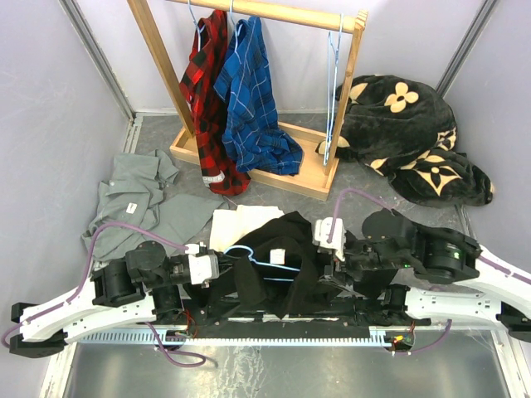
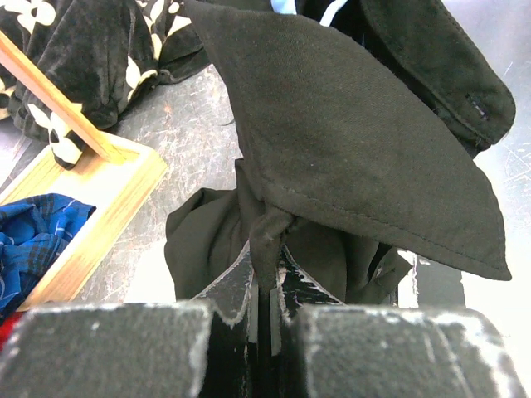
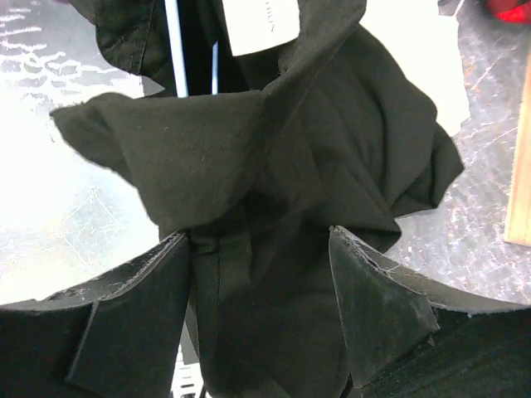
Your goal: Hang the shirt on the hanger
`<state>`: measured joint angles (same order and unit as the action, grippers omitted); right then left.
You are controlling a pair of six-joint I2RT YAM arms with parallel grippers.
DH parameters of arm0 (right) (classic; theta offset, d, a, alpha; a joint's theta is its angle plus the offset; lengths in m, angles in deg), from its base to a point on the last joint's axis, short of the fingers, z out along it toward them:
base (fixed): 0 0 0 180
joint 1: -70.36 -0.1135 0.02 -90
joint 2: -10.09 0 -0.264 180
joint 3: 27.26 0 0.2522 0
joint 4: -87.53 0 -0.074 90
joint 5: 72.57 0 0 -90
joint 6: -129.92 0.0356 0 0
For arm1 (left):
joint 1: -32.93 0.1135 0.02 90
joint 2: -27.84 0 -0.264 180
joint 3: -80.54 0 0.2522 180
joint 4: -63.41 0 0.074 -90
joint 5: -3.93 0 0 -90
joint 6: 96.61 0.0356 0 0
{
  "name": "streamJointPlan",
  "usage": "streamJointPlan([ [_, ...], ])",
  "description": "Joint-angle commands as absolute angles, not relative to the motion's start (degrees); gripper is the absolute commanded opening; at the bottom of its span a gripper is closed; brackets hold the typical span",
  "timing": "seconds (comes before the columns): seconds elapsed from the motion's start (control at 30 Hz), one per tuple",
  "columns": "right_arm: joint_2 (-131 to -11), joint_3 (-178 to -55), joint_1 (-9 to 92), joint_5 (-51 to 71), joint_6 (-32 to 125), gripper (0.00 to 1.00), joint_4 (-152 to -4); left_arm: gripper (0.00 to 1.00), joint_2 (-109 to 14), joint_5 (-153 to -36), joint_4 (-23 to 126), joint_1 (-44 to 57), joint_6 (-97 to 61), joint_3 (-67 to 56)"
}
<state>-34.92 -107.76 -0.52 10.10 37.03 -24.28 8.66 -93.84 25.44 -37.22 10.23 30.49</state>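
The right gripper pinches the black shirt's fold [image 1: 317, 270] [image 3: 255, 247] beside the collar next, to leave the hanger's rounded end free for hanging.
The black shirt [image 1: 286, 257] lies bunched between my two arms, its white label [image 1: 277, 256] facing up. The light-blue hanger [image 1: 246, 251] lies partly inside the shirt's collar, with its rounded end sticking out to the left. My left gripper [image 1: 222, 267] is shut on a pinched fold of the shirt [image 2: 332, 149], which rises above the jaws [image 2: 265, 249]. My right gripper [image 1: 325, 247] stands open with the shirt's fabric [image 3: 274, 166] hanging between its fingers [image 3: 261, 240]. In the right wrist view the hanger wire [image 3: 172, 50] and the label [image 3: 261, 25] show at the top.
A wooden rack [image 1: 162, 70] at the back holds a red plaid shirt [image 1: 207, 91], a blue plaid shirt [image 1: 249, 91] and a spare blue hanger [image 1: 333, 91]. The black flowered blanket [image 1: 406, 137] lies back right, a grey shirt [image 1: 141, 199] on the left, and a white cloth [image 1: 236, 225] beneath the black shirt.
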Motion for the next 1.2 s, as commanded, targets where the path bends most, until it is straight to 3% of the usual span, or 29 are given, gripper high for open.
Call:
streamJointPlan([
  [0.0, -36.07, -107.01, -0.66, 6.67, 38.22, 0.71, -28.19, 0.03, 8.25, -94.99, 28.53, -37.21, 11.97, 27.67],
  [0.2, -38.19, -106.38, -0.67, 5.86, 38.55, 0.64, -30.48, 0.03, 8.07, -95.03, 28.65, -37.25, 12.01, 27.58],
  [0.47, -37.88, -109.58, -0.68, 6.00, 38.77, 0.63, -30.39, 0.03, 8.14, -94.53, 27.62, -37.22, 12.19, 27.45],
  [0.67, -38.20, -108.80, -0.66, 5.29, 39.32, 0.47, -30.64, 0.03, 8.59, -94.47, 28.10, -37.19, 11.89, 27.76],
  [1.03, -40.82, -107.18, -0.71, 2.91, 41.20, 0.40, -36.29, 0.03, 6.33, -96.18, 29.63, -37.17, 11.36, 27.93],
  [1.17, -41.49, -107.76, -0.67, 3.10, 40.91, 0.20, -35.74, 0.03, 6.37, -96.02, 30.05, -37.22, 11.38, 27.87],
])
